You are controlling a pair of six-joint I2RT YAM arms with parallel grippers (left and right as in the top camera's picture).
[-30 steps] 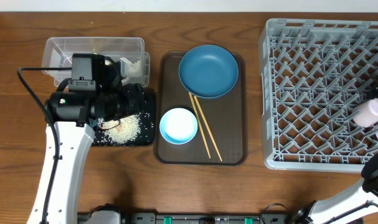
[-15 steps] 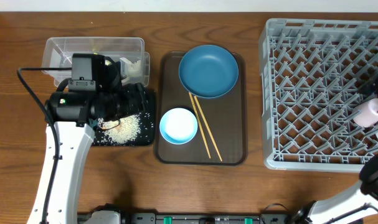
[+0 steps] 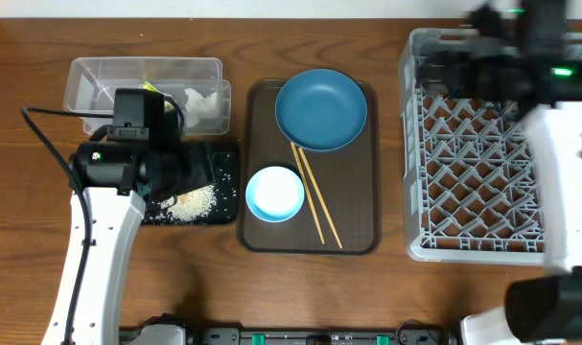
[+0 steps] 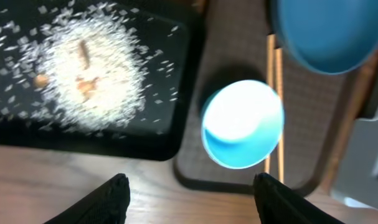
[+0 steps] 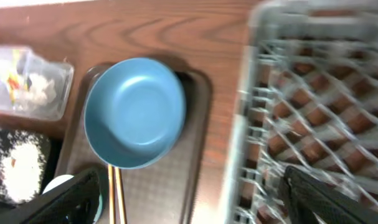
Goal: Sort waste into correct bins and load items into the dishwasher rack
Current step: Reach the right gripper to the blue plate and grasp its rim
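Note:
Next, the right gripper grabs the dark blue plate's rim (image 3: 364,111) on the side facing the grey rack (image 3: 482,153), which leaves the plate's opposite edge free to load there.
The dark blue plate (image 3: 321,108) (image 5: 136,112), light blue bowl (image 3: 274,193) (image 4: 243,123) and chopsticks (image 3: 314,196) (image 4: 273,62) lie on the brown serving tray (image 3: 353,216). Rice grains (image 3: 195,199) (image 4: 83,68) lie in the black tray (image 3: 223,168). The clear tub (image 3: 142,81) (image 5: 27,84) holds the tissue (image 3: 202,101) and the wrapper (image 5: 14,78). My left gripper (image 4: 192,186) is open and empty above the black tray's near right corner. My right gripper (image 5: 192,186) (image 3: 453,69) is open and empty over the far left edge of the grey rack (image 3: 482,153). The cups are hidden.
The right arm's white link (image 3: 569,144) crosses the rack's right side. Bare wooden table (image 3: 386,287) runs along the front, and a narrow strip of it lies between the serving tray and the rack.
My right arm has swung from the rack's near right corner to its far left edge, blurred with motion. The pinkish cup is no longer seen. My left arm pulled back slightly.

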